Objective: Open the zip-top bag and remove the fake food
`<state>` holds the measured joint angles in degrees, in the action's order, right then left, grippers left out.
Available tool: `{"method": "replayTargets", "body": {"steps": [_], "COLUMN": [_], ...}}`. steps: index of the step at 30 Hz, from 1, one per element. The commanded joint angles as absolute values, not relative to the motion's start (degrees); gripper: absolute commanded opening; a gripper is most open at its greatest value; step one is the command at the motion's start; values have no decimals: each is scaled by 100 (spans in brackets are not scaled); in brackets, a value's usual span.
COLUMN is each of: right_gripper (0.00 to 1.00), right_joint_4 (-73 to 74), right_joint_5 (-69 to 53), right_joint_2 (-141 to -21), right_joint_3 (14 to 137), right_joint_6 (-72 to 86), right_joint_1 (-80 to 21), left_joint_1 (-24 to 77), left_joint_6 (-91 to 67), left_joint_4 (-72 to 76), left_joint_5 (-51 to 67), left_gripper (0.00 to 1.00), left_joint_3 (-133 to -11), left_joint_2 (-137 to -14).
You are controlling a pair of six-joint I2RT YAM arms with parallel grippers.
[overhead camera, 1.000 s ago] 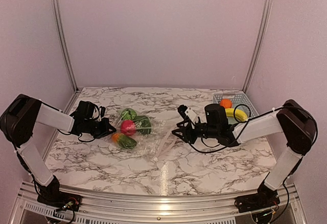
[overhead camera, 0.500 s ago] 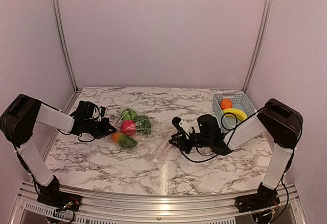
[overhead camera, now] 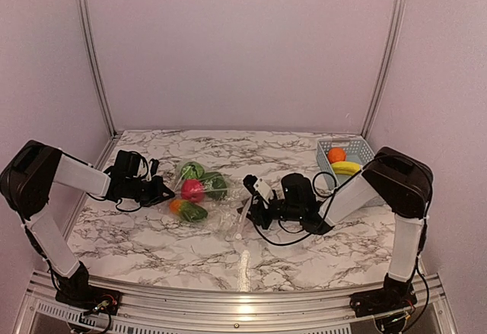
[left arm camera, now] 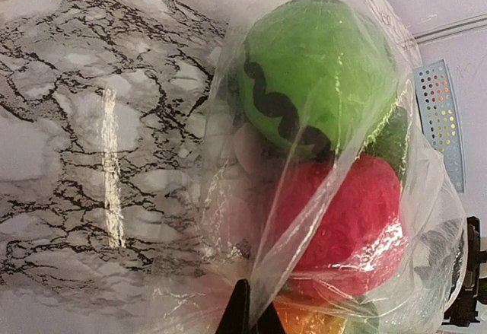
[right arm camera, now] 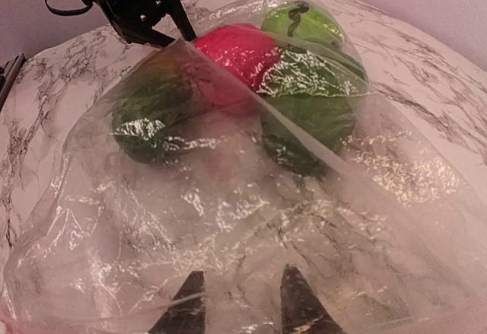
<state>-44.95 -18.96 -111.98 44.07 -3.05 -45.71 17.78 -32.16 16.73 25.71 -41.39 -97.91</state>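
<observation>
My right gripper grabs the orange-and-green piece across its dark green end next, nearest the bag's zip. Then I take the piece out lengthwise.
The clear zip-top bag lies left of the table's middle. It holds fake food: a light green ball, a red-pink piece, a dark green piece and a green piece with an orange end. My left gripper is shut on the bag's left edge; its wrist view shows the fingers pinching a fold of plastic before the red-pink piece and green ball. My right gripper is open at the bag's right end, jaws spread against the crinkly plastic.
A light blue slotted basket stands at the back right with an orange piece and a yellow banana in it. The bag's zip strip trails toward the near edge. Walls close the back and sides.
My right arm has moved left from near the basket, bringing its open gripper to the bag's right end. The left gripper has kept its hold and place.
</observation>
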Motion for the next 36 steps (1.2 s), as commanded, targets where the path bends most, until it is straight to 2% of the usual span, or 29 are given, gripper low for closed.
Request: {"method": "replayTargets", "body": {"steps": [1,12,18,27,36], "right_gripper": [33,33,50,60,66], "right_joint_4": [-4712,-4489,-4370,-4208,-3751], "right_joint_5": [-2065,-2520,-2472,-2541,-2367], "right_joint_2": [-11579,-12147,-12300,-12659,-13040], "right_joint_3": [4949,5592,5824,6278,6921], "right_joint_6": [-272,-452,-486,-475,-527], "right_joint_1": [-4666,-5024,-5278,-5434,-5525], "left_joint_1": [1854,2009,2025,2052,2161], "left_joint_6": [-3032,-3091,-3226,-3491,-3629], "left_joint_4": [1751,1893,2030,2376,2580], "left_joint_5": [2865,3028,3009,2990,2987], "left_gripper": [0,0,0,0,0], "left_joint_3": [-4155,-4123,-4046,-3786,-3725], "left_joint_2": [-9893,-9975,-10028,-10062,-10197]}}
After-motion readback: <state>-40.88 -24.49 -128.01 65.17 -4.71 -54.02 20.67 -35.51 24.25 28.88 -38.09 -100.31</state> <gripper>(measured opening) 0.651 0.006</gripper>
